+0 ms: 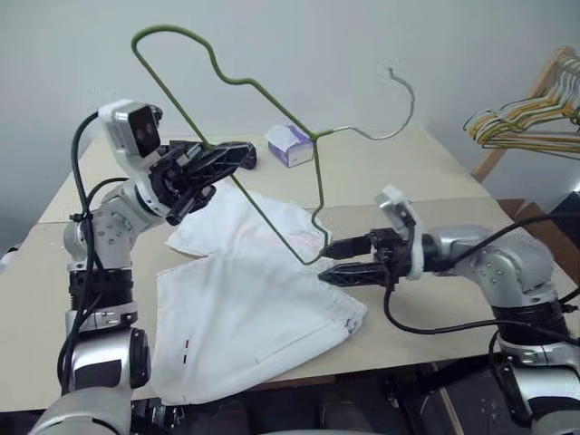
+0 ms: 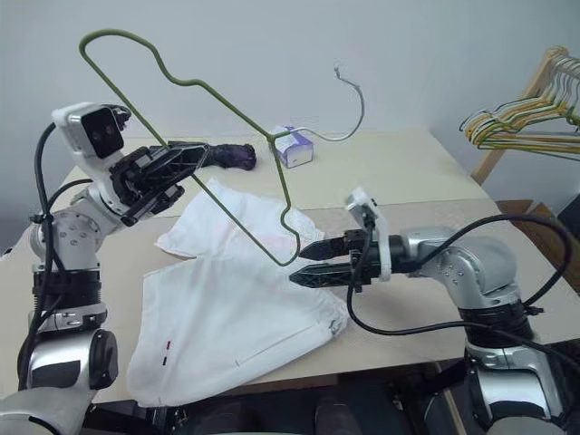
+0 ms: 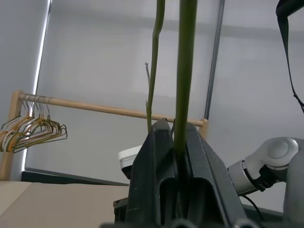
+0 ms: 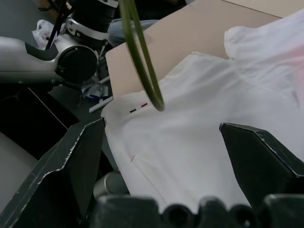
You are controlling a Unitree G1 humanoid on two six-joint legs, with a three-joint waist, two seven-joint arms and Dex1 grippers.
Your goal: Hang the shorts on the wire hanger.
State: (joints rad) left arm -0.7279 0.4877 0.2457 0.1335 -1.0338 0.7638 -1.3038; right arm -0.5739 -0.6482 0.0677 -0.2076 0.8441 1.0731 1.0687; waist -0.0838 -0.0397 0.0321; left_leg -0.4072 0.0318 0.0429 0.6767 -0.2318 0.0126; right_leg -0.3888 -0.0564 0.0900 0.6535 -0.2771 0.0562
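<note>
Next, my right gripper grabs the hanger by its rounded corner, which leaves the hanger's other end free to slide into the waist of the shorts.
The olive-green wire hanger is held up in the air, tilted, with its hook toward the back right. My left gripper is shut on its long straight bar, and the wire runs up between the closed fingers. The white shorts lie spread flat on the table, with tiny dark marks near one hem. My right gripper is open just above the shorts, pointing left. The hanger's lowest bend hangs just ahead of its fingertips, apart from them.
A small white-and-purple tissue box stands at the back of the beige table. A bunch of yellow, green and tan hangers hangs on a wooden rack at the right. Cables trail from both wrists.
</note>
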